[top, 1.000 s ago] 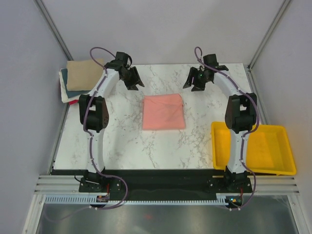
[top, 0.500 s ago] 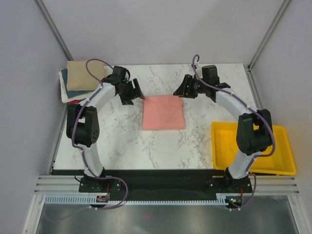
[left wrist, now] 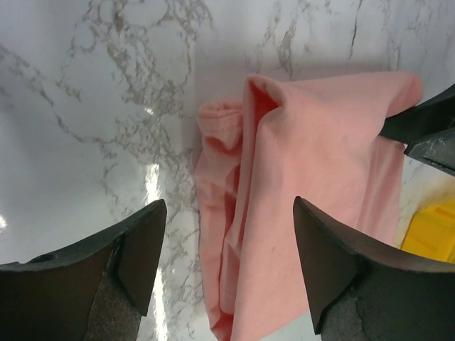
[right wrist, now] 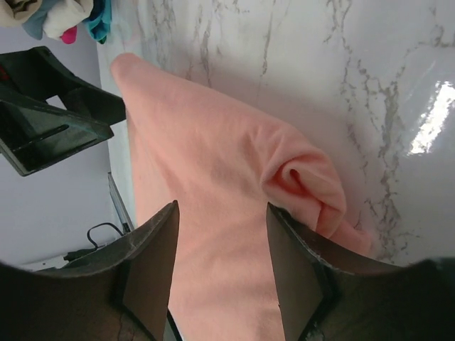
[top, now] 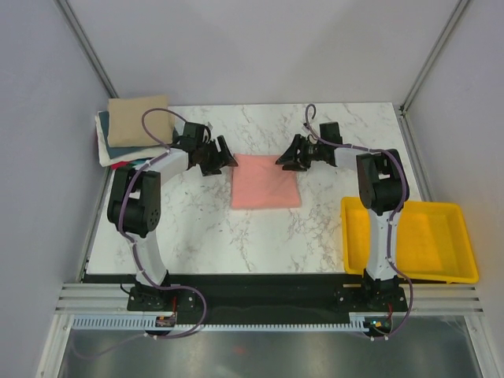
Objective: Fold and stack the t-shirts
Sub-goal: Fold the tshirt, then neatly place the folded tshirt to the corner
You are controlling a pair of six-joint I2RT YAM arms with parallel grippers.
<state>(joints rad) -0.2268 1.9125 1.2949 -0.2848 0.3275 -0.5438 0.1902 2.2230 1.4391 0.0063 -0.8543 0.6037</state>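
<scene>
The salmon-pink t-shirt should be gripped next by my left gripper, by all layers at its far corner nearest the stack [top: 237, 161] [left wrist: 241, 129]. Then I will stack it still folded.
A salmon-pink t-shirt [top: 266, 183] lies folded into a square in the middle of the marble table. My left gripper [top: 227, 160] is low at its far left corner, open. In the left wrist view the layered pink edge [left wrist: 234, 234] lies between the wide-apart fingers of that gripper [left wrist: 229, 206]. My right gripper [top: 283, 160] is at the far right corner, open. Its fingers [right wrist: 222, 207] straddle the pink cloth [right wrist: 213, 156] beside a rolled fold. Neither gripper pinches the shirt. More folded t-shirts [top: 134, 126], a tan one on top, are stacked at the far left.
A yellow plastic tray [top: 409, 206] sits at the right, overhanging the table's near right corner. The cell's grey walls and frame posts close in the back and sides. The right arm's elbow rises just above the tray.
Both arms have come down and inward from the far side to the pink shirt's two far corners. The left gripper has opened wider.
</scene>
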